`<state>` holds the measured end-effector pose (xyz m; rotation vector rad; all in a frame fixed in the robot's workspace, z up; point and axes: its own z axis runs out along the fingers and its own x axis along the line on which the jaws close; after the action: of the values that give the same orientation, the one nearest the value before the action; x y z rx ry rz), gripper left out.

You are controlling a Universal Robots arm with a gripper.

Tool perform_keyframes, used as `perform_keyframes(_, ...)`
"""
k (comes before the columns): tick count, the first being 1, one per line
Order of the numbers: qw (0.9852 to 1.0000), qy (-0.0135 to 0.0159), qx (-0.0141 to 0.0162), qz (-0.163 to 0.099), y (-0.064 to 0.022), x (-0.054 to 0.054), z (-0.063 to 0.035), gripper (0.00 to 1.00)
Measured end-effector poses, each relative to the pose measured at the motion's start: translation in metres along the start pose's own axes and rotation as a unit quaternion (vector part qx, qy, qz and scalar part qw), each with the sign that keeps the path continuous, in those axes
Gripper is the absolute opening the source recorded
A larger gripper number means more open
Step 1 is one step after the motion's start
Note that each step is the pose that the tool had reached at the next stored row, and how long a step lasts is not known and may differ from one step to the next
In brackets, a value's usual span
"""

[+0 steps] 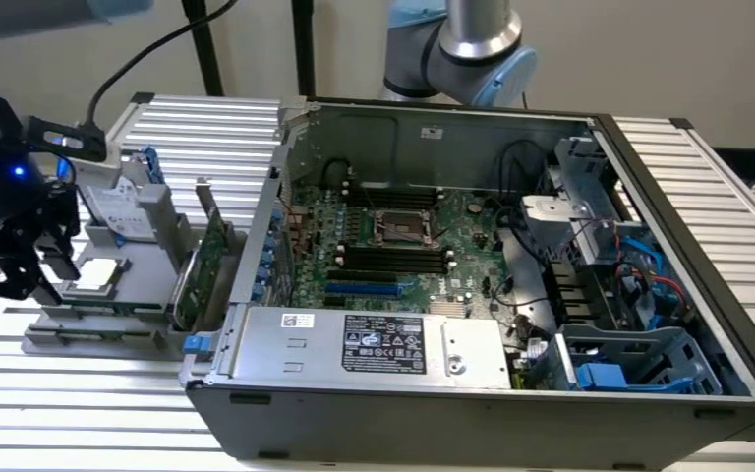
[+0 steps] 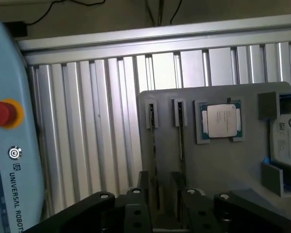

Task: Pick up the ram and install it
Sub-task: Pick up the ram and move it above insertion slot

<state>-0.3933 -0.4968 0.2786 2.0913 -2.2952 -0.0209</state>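
My gripper grabs the outer ram stick by the bare middle of its long edge (image 2: 156,177) next, since the tray's slotted posts enclose both ends.
Two thin ram sticks, one (image 2: 153,145) beside the other (image 2: 181,145), stand on edge in slots of a grey holder tray (image 2: 223,174). My gripper (image 2: 165,213) hovers just above them, open, its black fingers (image 2: 136,208) spread to either side of only the left stick in the wrist view and touching neither. In the exterior view the gripper (image 1: 11,275) hangs over the same tray (image 1: 89,329) at the exterior view's left, leaving the sticks in view at the tray's front. The open computer case (image 1: 483,295) lies to its right, with black memory slots (image 1: 391,258) on the motherboard.
The tray also carries a processor (image 2: 220,120), a silver-labelled hard drive (image 1: 122,211) and an upright green expansion card (image 1: 201,265). A teach pendant (image 2: 9,145) lies beside the tray on the ribbed metal table (image 2: 87,121). Cables and a power supply (image 1: 365,344) crowd the case.
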Motion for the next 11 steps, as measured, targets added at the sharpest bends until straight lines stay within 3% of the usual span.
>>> perform_keyframes(11,0.9996,0.001,0.0005,-0.028,-0.001,0.0,0.0199,1.0)
